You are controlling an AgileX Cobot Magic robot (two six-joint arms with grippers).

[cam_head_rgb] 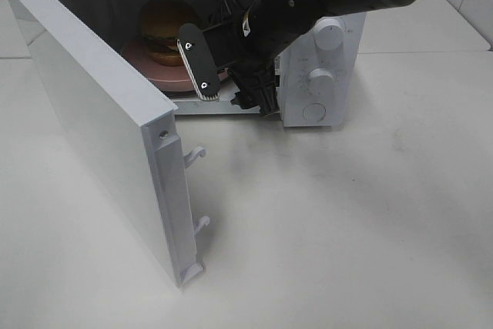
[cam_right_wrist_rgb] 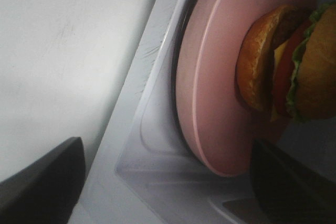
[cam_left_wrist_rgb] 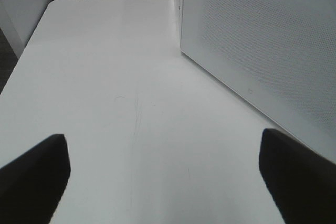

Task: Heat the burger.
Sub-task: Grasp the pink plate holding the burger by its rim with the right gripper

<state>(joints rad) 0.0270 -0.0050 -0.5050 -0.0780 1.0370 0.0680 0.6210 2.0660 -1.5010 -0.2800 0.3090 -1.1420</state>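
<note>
My right gripper grabs the pink plate by its rim next, so that the heated burger comes out of the microwave.
The burger sits on a round pink plate inside the white microwave, whose door stands wide open to the left. My right gripper hovers at the oven's opening, just in front of the plate, open and holding nothing. Its wrist view shows the burger with bun, lettuce, cheese and red slice on the plate, the gripper spread wide before the plate's rim. My left gripper is open over bare table, outside the exterior high view.
Two knobs and a round button are on the microwave's front panel at the right. A white dotted panel of the microwave stands close beside my left gripper. White table stretches in front.
</note>
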